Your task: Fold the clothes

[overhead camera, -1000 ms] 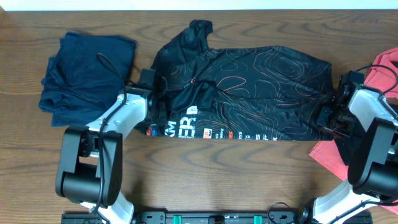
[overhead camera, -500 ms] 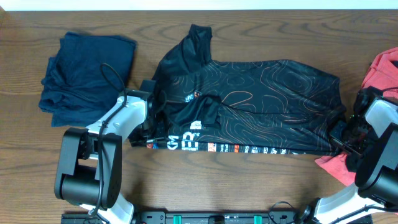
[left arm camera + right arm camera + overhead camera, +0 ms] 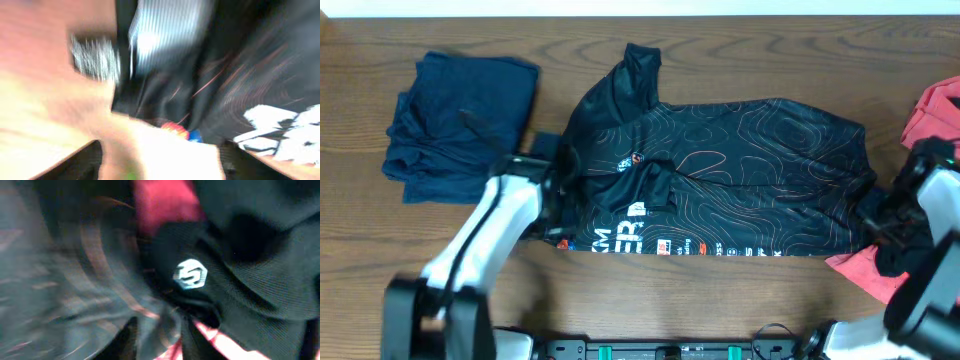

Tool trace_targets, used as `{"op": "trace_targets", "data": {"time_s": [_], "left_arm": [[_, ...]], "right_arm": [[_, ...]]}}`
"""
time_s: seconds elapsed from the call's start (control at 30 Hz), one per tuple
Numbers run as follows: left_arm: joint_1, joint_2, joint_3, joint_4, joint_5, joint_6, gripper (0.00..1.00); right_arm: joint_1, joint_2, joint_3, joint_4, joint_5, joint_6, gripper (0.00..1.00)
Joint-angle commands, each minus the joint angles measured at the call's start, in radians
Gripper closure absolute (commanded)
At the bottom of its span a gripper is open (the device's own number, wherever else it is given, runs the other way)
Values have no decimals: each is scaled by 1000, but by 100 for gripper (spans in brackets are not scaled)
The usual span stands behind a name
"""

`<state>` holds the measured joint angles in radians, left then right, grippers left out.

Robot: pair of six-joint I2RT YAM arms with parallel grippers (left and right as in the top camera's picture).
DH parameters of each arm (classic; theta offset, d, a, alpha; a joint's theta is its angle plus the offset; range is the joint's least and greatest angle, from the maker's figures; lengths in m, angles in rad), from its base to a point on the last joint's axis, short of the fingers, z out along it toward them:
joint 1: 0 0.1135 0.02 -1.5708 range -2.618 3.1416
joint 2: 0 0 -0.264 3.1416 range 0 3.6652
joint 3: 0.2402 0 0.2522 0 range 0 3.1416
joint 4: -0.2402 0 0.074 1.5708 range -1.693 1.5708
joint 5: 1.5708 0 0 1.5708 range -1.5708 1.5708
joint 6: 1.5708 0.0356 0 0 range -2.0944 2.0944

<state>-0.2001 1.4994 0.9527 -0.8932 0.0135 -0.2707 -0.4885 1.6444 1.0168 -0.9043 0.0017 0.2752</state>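
The far edge (image 3: 672, 107) of the black jersey is beside the outstretched sleeve (image 3: 639, 78). My left gripper should grab the jersey by that edge next, to fold the jersey toward the lettered hem.
The black jersey (image 3: 740, 170) with orange contour lines lies spread flat across the middle of the table, lettering along its near hem. My left gripper (image 3: 552, 212) is at the jersey's left edge. In the blurred left wrist view its fingers (image 3: 160, 152) stand wide apart over bare table, with the jersey (image 3: 235, 75) just ahead. My right gripper (image 3: 869, 214) is at the jersey's right edge. In the right wrist view its fingers (image 3: 162, 337) are slightly apart, letting go of the jersey cloth (image 3: 75, 280). Black fabric with a white hexagon logo (image 3: 190, 274) lies beside them.
A navy garment (image 3: 460, 120) lies crumpled at the far left. A coral-red garment (image 3: 932, 108) (image 3: 860, 270) lies at the right edge and shows again near the right arm and in the right wrist view (image 3: 165, 200). The table is dark wood (image 3: 720, 300).
The jersey has been pulled out to the right and flattened, and its near hem has come toward me. The right gripper moved right. The left arm is blurred and in motion.
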Motion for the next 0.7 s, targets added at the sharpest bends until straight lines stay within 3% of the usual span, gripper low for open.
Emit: {"op": "trace_targets", "data": {"time_s": [0.0, 0.1, 0.3, 0.47, 0.67], "left_arm": [[1, -87, 86, 66, -21, 71, 15], [3, -77, 174, 135, 30, 119, 14], [44, 90, 369, 251, 122, 153, 10], [96, 290, 538, 327, 246, 256, 9], [139, 522, 681, 444, 326, 267, 9]], "right_arm": [[-4, -119, 44, 43, -198, -99, 55], [-3, -188, 45, 100, -322, -139, 40], [-1, -245, 45, 111, -376, -169, 39], [-1, -245, 45, 92, -376, -180, 38], [-1, -245, 45, 88, -375, -180, 38]]}}
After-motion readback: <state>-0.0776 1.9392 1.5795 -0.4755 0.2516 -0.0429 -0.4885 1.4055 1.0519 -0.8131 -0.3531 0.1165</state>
